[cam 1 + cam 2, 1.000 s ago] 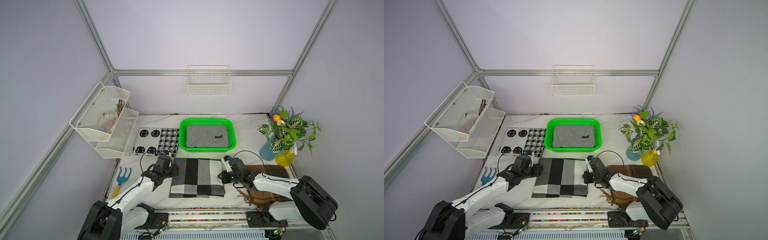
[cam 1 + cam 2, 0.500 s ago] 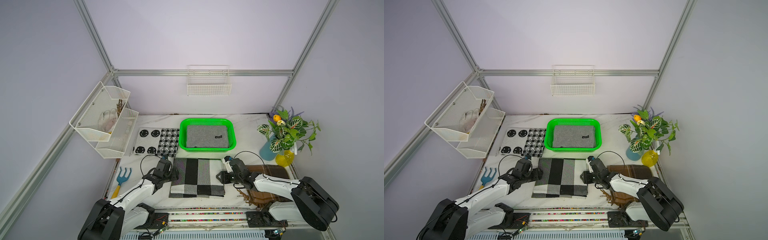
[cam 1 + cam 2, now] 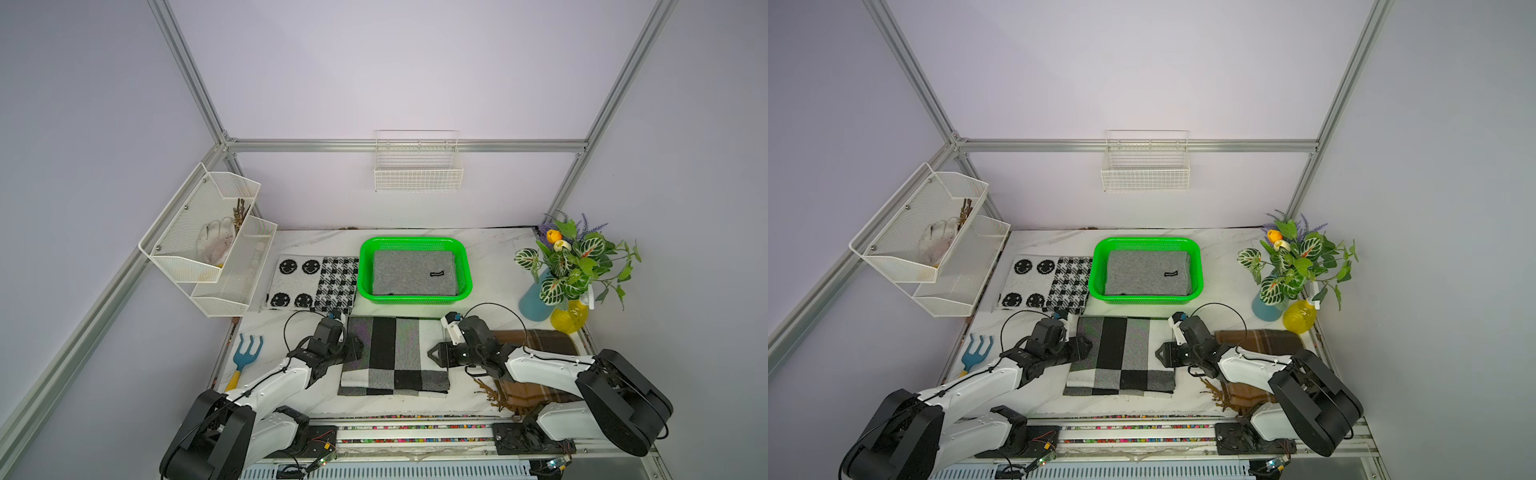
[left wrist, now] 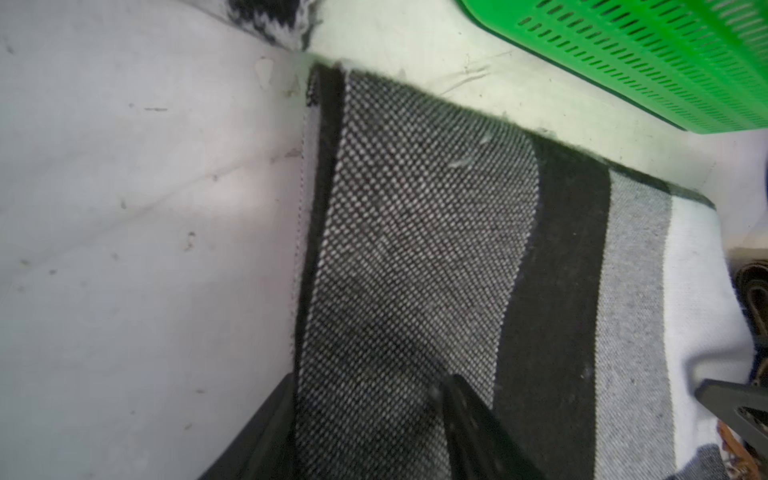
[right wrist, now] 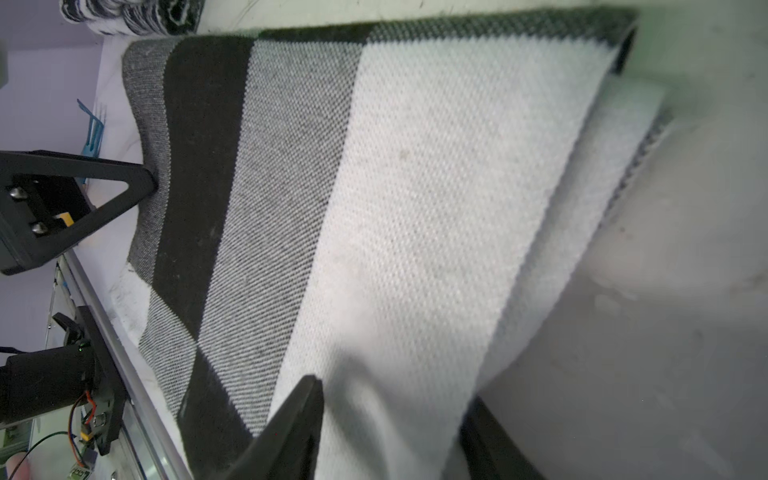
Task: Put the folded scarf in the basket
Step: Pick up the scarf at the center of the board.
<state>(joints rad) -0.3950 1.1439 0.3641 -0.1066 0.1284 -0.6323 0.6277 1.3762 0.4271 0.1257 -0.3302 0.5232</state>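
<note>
The right gripper next needs to grab the white edge of the folded scarf, opposite the left gripper, so that the robot can lay the scarf flat in the basket (image 3: 415, 240).
The folded scarf (image 3: 395, 357) (image 3: 1121, 357), checked in black, grey and white, lies flat on the table in front of the green basket (image 3: 415, 240) (image 3: 1146, 240). My left gripper (image 3: 353, 347) (image 3: 1084, 347) (image 4: 370, 382) is open at the scarf's left edge. One finger is on the weave (image 4: 415, 228) and one is at the edge. My right gripper (image 3: 434, 355) (image 3: 1160, 355) (image 5: 392, 390) is open at the right edge, with the white fabric (image 5: 374, 187) between its jaws. In the left wrist view the basket's slotted wall (image 4: 644, 54) shows just past the scarf.
A grey folded cloth (image 3: 413, 272) fills the basket. A smiley and houndstooth cloth (image 3: 311, 282) lies to its left. A brown fringed scarf (image 3: 536, 345) lies under my right arm. A blue hand rake (image 3: 245, 357), a plant vase (image 3: 536, 295), a yellow bottle (image 3: 569, 318) and a white mesh rack (image 3: 208, 241) line the sides.
My right gripper has opened and slid left so its jaws straddle the scarf's right edge. The left gripper has shifted slightly at the left edge. The scarf lies as before.
</note>
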